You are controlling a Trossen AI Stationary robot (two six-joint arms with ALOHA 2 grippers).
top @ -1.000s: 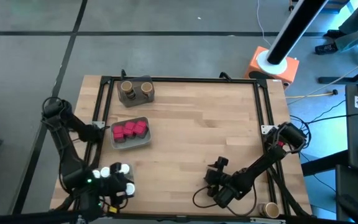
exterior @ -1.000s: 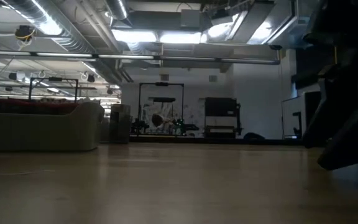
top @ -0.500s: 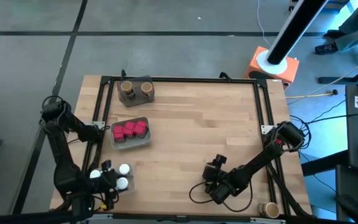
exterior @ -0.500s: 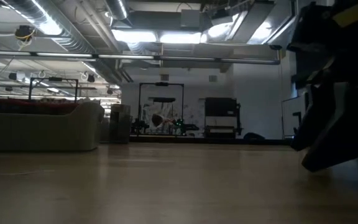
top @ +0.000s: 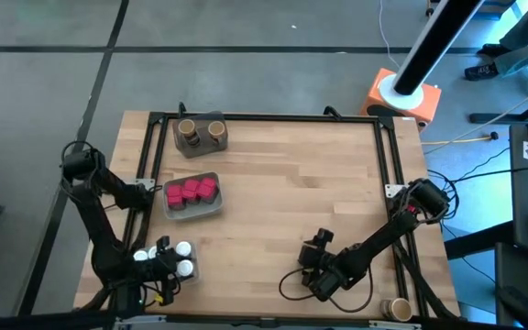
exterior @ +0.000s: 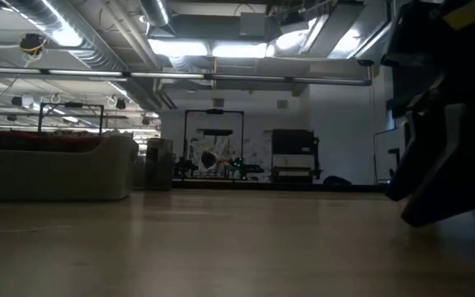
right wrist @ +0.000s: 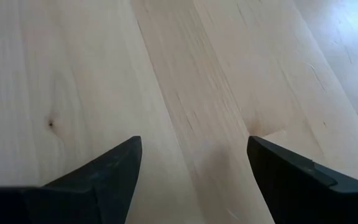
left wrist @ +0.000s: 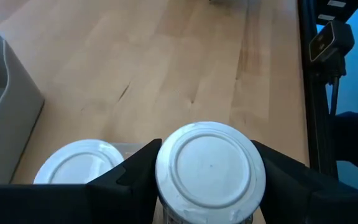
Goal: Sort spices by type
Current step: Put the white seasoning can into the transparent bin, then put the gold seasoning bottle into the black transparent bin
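The cap of the held jar is nearly level with the standing jar's cap in the clear tray, so it is time for my left gripper to open.
At the table's near left, my left gripper (top: 166, 263) is shut on a clear white-capped jar (left wrist: 210, 167). A second white-capped jar (left wrist: 78, 165) stands just beside it, and white caps (top: 184, 248) show around the gripper from above. Pink-red packets (top: 191, 191) lie in a grey tray (top: 211, 207). Two brown-topped jars (top: 200, 131) stand in another grey tray (top: 201, 147) at the far left. My right gripper (right wrist: 194, 171) hangs open over bare wood near the front right, with nothing between its fingers. My left gripper pinches the jar's white cap (left wrist: 166, 177) between its two fingers, one on each side of the cap. The fingers slant down from the table's left side. The jar is upright. The cap and the fingers hide its base, so I cannot tell whether it rests on anything.
A black frame (top: 388, 165) runs round the wooden top. A tan-topped jar (top: 397, 309) sits inside it at the near right corner. The table's middle (top: 301, 192) is bare wood. A dark arm part (exterior: 448, 124) fills the low view's right side.
My left gripper has sunk with the white-capped jar and drawn a little toward the table's far side; the jar has stayed upright between its fingers.
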